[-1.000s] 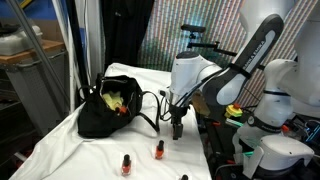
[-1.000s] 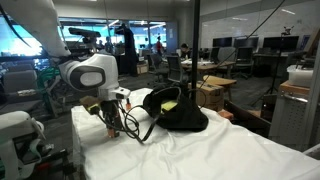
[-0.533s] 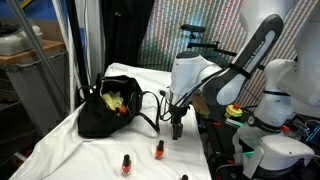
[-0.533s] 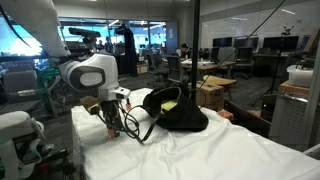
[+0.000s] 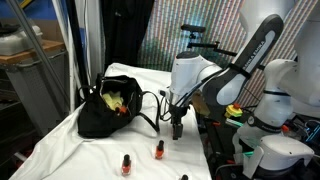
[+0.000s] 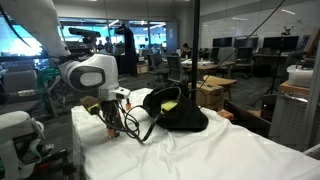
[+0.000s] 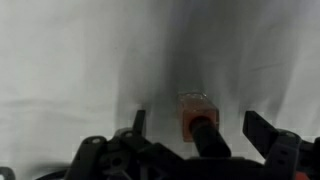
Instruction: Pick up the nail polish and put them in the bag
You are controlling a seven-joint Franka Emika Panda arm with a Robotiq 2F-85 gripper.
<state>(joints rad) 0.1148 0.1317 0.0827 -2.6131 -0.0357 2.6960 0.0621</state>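
My gripper should close on the nail polish bottle now. Its fingers are low over the white cloth, on both sides of the bottle's dark cap.
In the wrist view a nail polish bottle (image 7: 196, 106) with an orange body and dark cap stands upright on the white cloth, between the fingers of my open gripper (image 7: 197, 123) and untouched by them. In both exterior views the gripper (image 5: 178, 128) (image 6: 112, 128) points down just above the cloth, to one side of the black bag (image 5: 108, 108) (image 6: 178, 112). The bag lies open with its thin handles spread toward the gripper. Two more nail polish bottles (image 5: 159, 150) (image 5: 127, 164) stand nearer the table's front edge. A dark cap (image 5: 183, 177) shows at the bottom border.
A white cloth (image 5: 90, 150) covers the table. Something yellow-green (image 5: 117, 101) shows inside the bag's mouth. The robot base and white equipment (image 5: 270, 140) stand beside the table. A grey panel (image 5: 35, 85) stands at the other side.
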